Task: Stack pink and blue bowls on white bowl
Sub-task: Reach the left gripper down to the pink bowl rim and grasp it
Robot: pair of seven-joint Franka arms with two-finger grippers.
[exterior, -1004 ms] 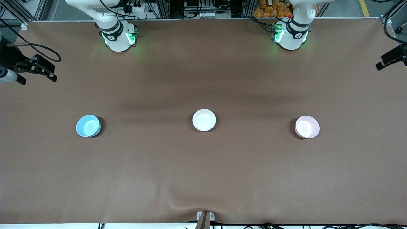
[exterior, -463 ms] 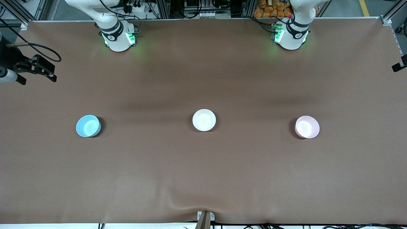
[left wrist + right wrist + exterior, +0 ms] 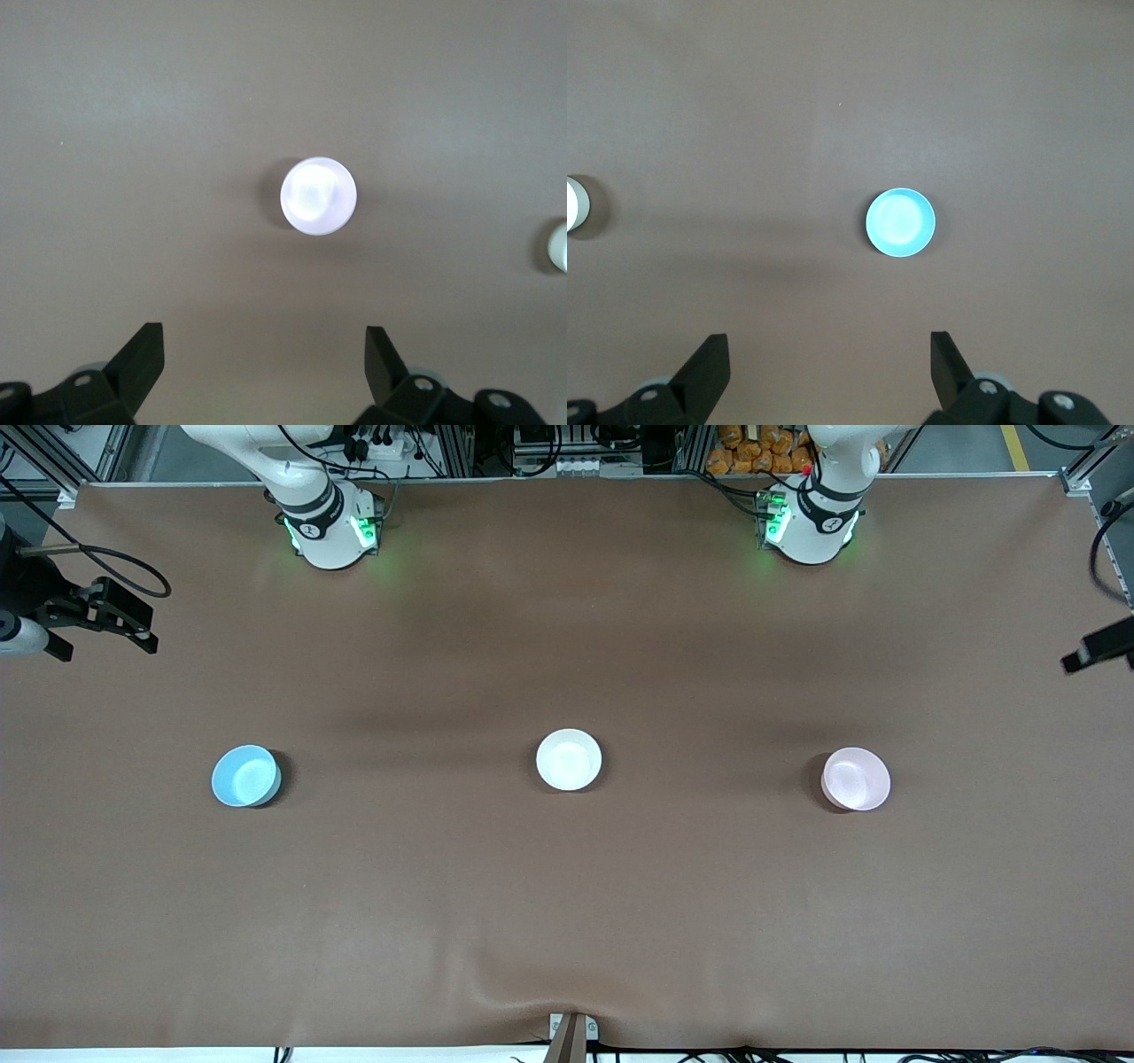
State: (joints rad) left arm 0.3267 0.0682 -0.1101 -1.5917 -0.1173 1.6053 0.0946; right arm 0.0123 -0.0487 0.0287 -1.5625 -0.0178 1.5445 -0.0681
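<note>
The left gripper will next grab the pale pink bowl by its rim point(image 3: 856, 749), so that the pink bowl can be stacked on the white bowl point(image 3: 569, 759).
The white bowl point(image 3: 569, 759) stands at the table's middle. The sky-blue bowl point(image 3: 245, 776) stands toward the right arm's end and the pale pink bowl point(image 3: 856, 779) toward the left arm's end, all upright and apart. My right gripper point(image 3: 97, 624) hangs high over the table's edge at its own end. In the right wrist view it point(image 3: 828, 359) is open and empty, with the blue bowl point(image 3: 900, 222) below. My left gripper point(image 3: 1097, 651) is at the other edge. In the left wrist view it point(image 3: 263, 354) is open and empty above the pink bowl point(image 3: 318, 196).
A brown cloth point(image 3: 567, 903) covers the whole table. The white bowl shows at the rim of the left wrist view point(image 3: 558, 246) and of the right wrist view point(image 3: 576, 205). Both arm bases stand along the table's edge farthest from the front camera.
My left gripper has shifted along the table's edge at its own end, now lower in the front view. The right arm and all three bowls have not moved.
</note>
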